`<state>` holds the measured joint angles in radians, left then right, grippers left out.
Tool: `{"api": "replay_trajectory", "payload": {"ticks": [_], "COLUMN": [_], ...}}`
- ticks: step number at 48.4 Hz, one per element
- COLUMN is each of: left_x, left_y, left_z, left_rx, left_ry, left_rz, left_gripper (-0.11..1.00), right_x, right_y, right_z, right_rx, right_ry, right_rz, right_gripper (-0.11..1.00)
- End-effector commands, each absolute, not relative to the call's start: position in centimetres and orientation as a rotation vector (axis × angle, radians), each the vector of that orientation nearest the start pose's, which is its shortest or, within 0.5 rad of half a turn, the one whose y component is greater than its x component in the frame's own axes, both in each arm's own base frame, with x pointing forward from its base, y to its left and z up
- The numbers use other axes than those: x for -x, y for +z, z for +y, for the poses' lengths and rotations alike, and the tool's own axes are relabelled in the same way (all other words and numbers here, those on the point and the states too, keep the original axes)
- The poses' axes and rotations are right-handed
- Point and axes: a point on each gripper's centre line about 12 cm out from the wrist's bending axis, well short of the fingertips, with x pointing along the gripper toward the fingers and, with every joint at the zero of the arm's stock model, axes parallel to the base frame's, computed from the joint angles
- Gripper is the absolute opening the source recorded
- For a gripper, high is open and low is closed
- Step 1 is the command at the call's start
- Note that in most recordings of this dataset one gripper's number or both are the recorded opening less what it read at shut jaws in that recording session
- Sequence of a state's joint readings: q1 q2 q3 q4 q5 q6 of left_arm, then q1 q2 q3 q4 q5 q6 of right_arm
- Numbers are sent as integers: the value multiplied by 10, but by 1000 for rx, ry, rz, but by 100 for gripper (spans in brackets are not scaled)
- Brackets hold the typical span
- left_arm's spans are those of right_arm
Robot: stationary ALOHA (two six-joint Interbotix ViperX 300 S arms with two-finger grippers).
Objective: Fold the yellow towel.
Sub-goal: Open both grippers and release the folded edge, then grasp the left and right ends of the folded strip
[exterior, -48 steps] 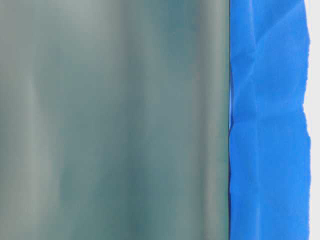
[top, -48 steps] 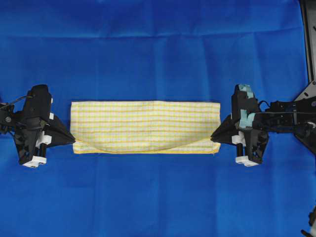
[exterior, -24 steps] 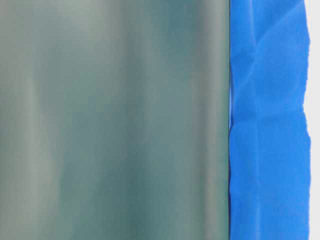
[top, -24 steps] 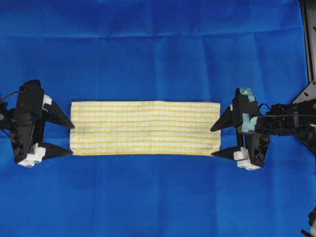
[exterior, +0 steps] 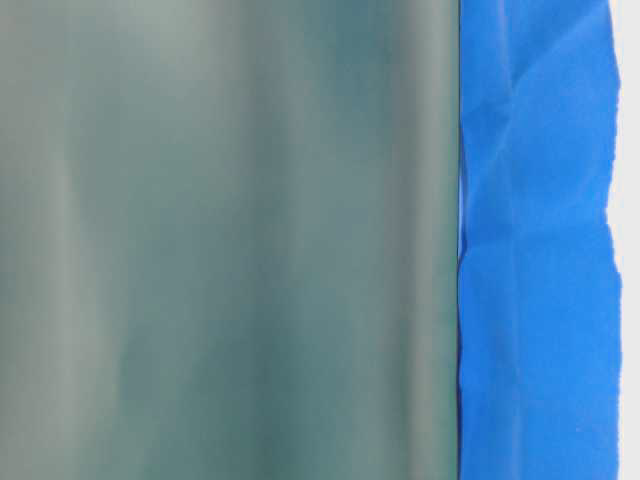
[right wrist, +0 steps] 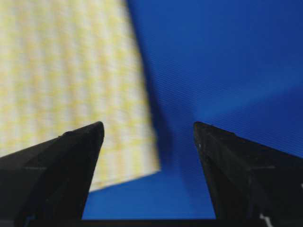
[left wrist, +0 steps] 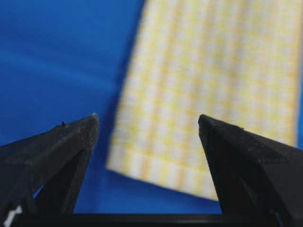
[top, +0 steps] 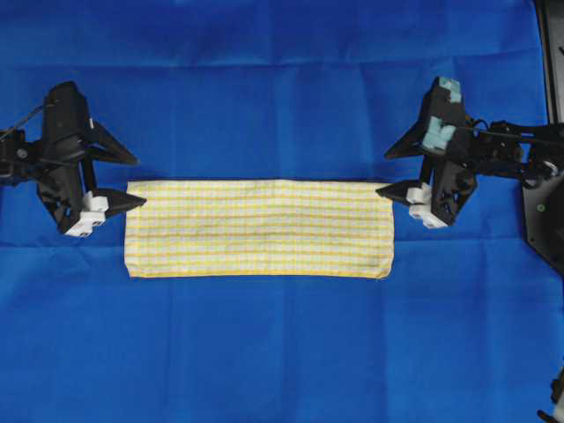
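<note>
My right gripper comes down next, before it closes on the towel's corner (top: 386, 187) (right wrist: 150, 165). Its fingers are still above the blurred corner, so it is too early to close.
The yellow towel (top: 258, 228) lies flat on the blue cloth as a long folded strip, white with fine yellow checks. My left gripper (top: 137, 181) hovers open at the towel's far left corner, holding nothing. My right gripper (top: 386, 172) is open too, just off the far right corner. In the left wrist view the towel (left wrist: 208, 94) shows blurred beyond the spread black fingers (left wrist: 71, 142) of the left gripper (left wrist: 147, 119). Through the right wrist camera, the towel's corner (right wrist: 71, 90) lies in the gap of the right gripper (right wrist: 147, 126).
A large plain blue cloth (top: 282, 88) covers the whole table. The right arm's dark base and frame (top: 551, 176) stand at the right edge. The table-level view is blocked by a blurred grey-green surface (exterior: 230, 240), with hanging blue cloth (exterior: 535, 240) to its right.
Both grippers let go of the towel's near corners and opened, and the sagging front edge dropped flat. Both arms then moved toward the far edge of the towel.
</note>
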<state>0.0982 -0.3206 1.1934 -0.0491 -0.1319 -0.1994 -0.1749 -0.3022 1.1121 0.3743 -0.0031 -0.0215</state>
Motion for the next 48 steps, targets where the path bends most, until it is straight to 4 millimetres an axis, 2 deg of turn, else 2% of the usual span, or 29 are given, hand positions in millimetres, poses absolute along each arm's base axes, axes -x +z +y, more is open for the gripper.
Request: {"api": "replay_trajectory", "payload": {"ticks": [1,11,28,32,34,37,43,45,48], "left_x": [-248,-255,-253,-252,-252,-253,-256,-257,-257], "left_y": [117,100,88,87,86,85,86,86,86], "left_z": [29,30,30,30,30,30,30,30,30], "left_rx": [265,266,274,278,279,278,274,273,272], "left_ry": [203,211,221,224,225,225,222,222,221], "left_rz": [742,811,901,932,948,964,969,969,969], "left_gripper": [79,79,76,70,61,45,13,5,4], "right_x": [-259,-263,-263,-264,-264,-264,-264,-264,-264], "right_y": [130,115,97,96,96,96,96,96,96], "right_z": [-53,-53,-50,-46,-45,-43,-43,-43,-43], "right_rx": [-397,-395,-404,-400,-395,-384,-374,-373,-374], "right_ry": [-324,-329,-330,-317,-310,-299,-294,-293,-294], "right_rz": [766,827,895,904,910,917,919,920,919], "right_gripper": [76,76,76,74,72,63,26,15,2]}}
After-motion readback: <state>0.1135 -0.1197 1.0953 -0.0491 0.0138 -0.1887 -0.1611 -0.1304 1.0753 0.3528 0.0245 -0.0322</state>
